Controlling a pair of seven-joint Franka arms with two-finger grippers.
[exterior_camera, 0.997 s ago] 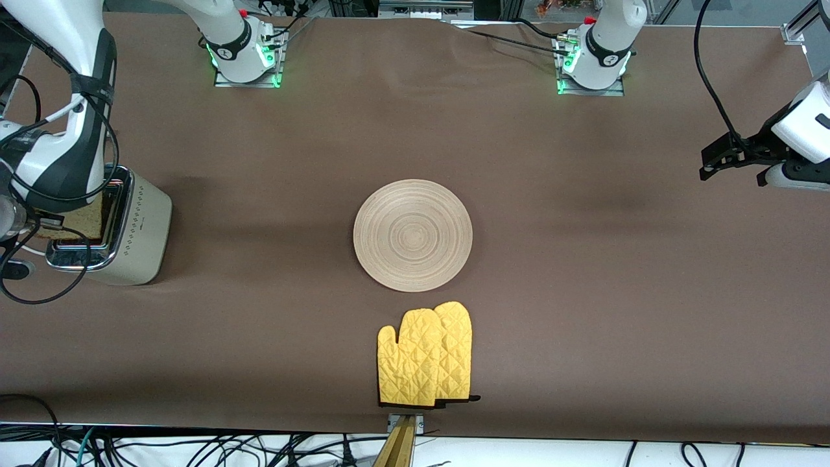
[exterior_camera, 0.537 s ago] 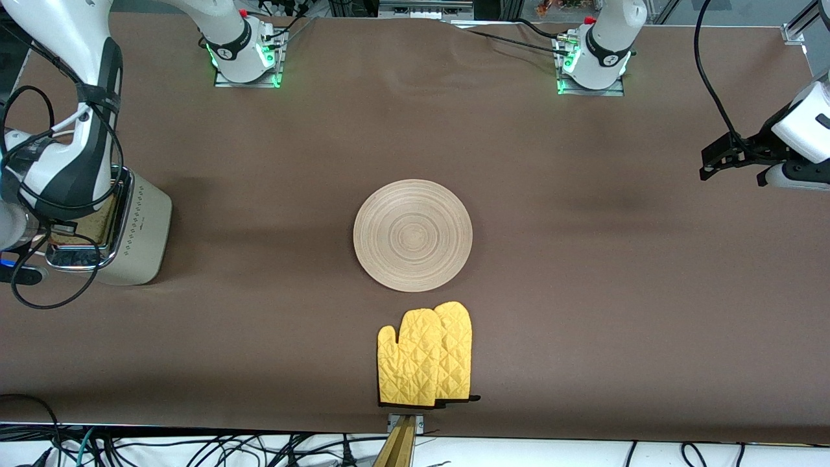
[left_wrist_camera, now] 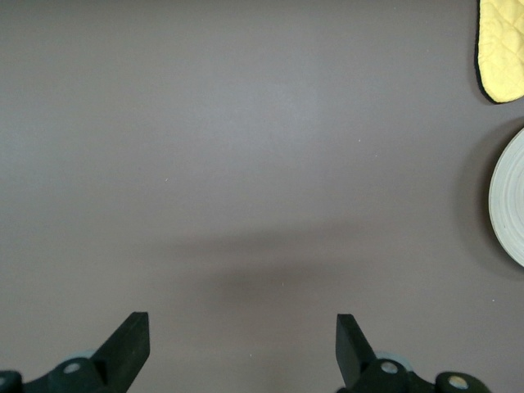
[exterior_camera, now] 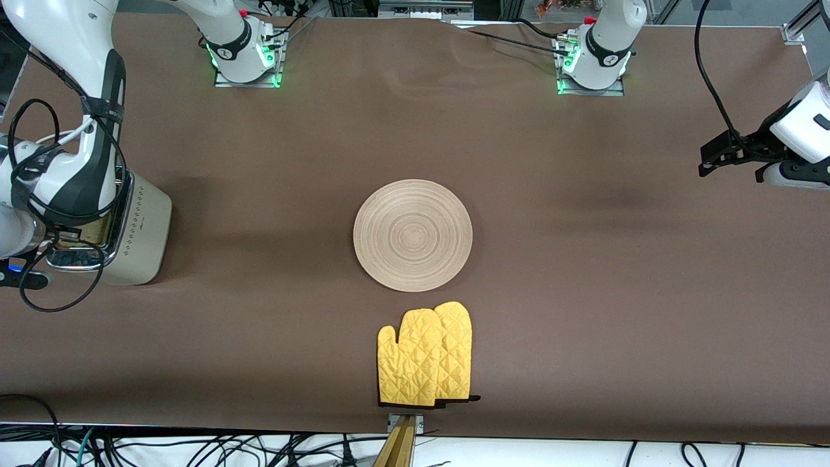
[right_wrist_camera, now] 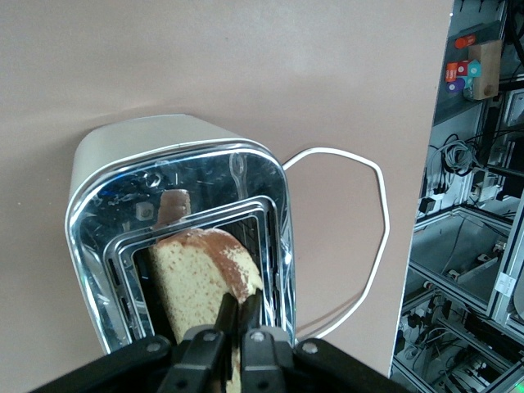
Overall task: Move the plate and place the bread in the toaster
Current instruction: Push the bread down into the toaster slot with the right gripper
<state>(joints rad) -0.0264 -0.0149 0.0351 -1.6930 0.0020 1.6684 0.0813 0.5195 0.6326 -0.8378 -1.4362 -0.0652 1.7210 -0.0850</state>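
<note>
I should let go of the bread [right_wrist_camera: 192,278] with my right gripper. The bread reaches down inside the toaster slot's metal rim [right_wrist_camera: 131,278], so it would settle there.
The cream-white toaster [exterior_camera: 141,224] stands at the right arm's end of the table; it also shows in the right wrist view [right_wrist_camera: 139,164]. My right gripper [right_wrist_camera: 240,309] is over it, shut on the crust edge of the bread [right_wrist_camera: 192,278]. The slice sits tilted, partly down in a slot. In the front view the right wrist hides most of the bread. The plate [exterior_camera: 412,235] lies at mid table; its rim shows in the left wrist view [left_wrist_camera: 509,201]. My left gripper [exterior_camera: 710,162] waits open and empty over bare cloth at the left arm's end; it also shows in its own wrist view [left_wrist_camera: 241,336].
Yellow oven mitts [exterior_camera: 425,355] lie nearer the front camera than the plate, by the table's edge; one tip shows in the left wrist view [left_wrist_camera: 501,49]. The toaster's white cord [right_wrist_camera: 360,237] loops on the cloth beside it, close to the table's end edge.
My right arm has shifted and lowered over the toaster, and the bread has sunk deeper into the slot. The left arm has barely moved.
</note>
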